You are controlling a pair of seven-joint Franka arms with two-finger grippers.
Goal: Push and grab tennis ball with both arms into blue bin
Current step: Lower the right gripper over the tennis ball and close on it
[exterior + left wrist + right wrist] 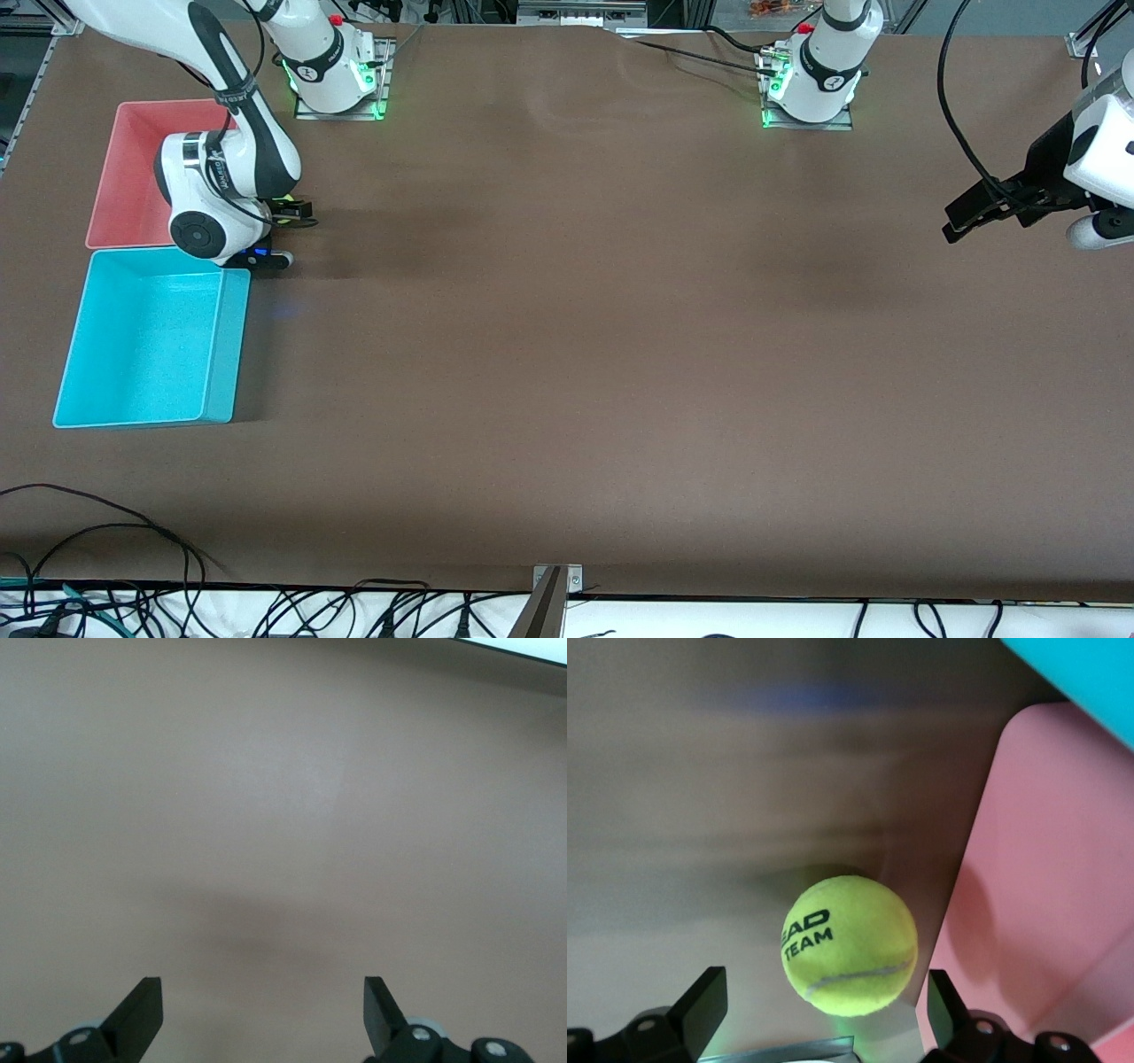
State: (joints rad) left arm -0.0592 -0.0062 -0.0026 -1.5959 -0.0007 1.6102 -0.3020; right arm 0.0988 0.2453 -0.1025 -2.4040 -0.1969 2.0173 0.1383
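I should grab the tennis ball by its round middle [850, 947] with my right gripper next, so I can drop it into the blue bin [1091, 675].
The tennis ball [849, 943] is yellow-green with black lettering and rests on the brown table right beside the pink bin's wall. My right gripper [826, 979] is low at the table, open, with the ball just ahead of its two fingertips, touching neither. In the front view the right gripper [288, 235] is at the corner where the pink bin meets the blue bin [142, 346], and the right hand hides the ball. The blue bin [1081, 665] holds nothing. My left gripper [952, 223] hangs open over the left arm's end of the table; the left gripper [263, 985] has only bare table under it.
The pink bin [133, 177] stands against the blue bin, farther from the front camera; the pink bin [1045, 868] shows its wall close to the ball. Brown table [576, 354] stretches between the two arms. Cables lie along the near edge.
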